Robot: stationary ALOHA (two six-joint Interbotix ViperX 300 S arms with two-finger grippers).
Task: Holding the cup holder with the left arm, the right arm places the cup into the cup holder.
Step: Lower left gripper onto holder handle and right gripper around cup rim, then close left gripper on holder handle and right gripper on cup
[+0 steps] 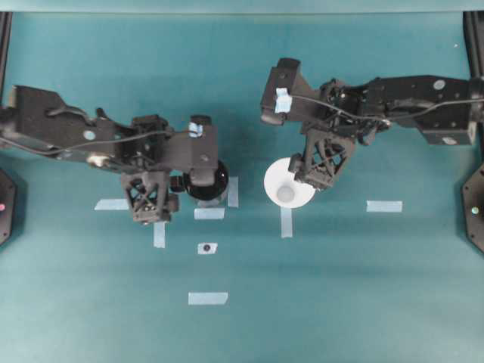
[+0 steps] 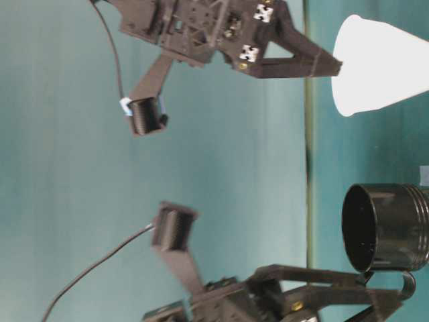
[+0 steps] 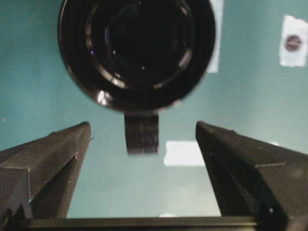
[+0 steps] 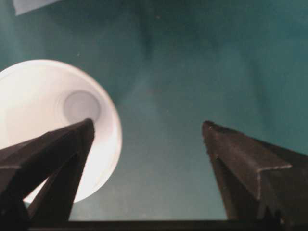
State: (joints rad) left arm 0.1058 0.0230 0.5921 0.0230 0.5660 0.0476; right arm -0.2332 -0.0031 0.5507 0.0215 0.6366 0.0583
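Note:
The left gripper next needs to grab the cup holder by its small side tab (image 1: 177, 184) to hold it, since the black ring (image 1: 221, 181) is wider than the gripper's open fingers.
The glossy black cup holder stands upright on the teal table with its opening up, partly under the left wrist camera. Its handle (image 3: 142, 134) points toward my left gripper (image 3: 142, 124), which is open, one finger on each side of the handle without touching it. The white cup (image 1: 281, 185) stands upright to the right of the cup holder, rim up, with its small base showing inside. My right gripper (image 4: 147, 123) hangs open just beside the cup (image 4: 48, 101); its left finger (image 4: 62, 149) overlaps the rim in the right wrist view. Nothing is held by either pair of jaws.
Pale blue tape marks lie on the table: one far right (image 1: 384, 206), one at the front (image 1: 208, 298), one left (image 1: 112, 204), and a small patch with a black dot (image 1: 206, 248). Black frame parts stand at both side edges (image 1: 474, 206).

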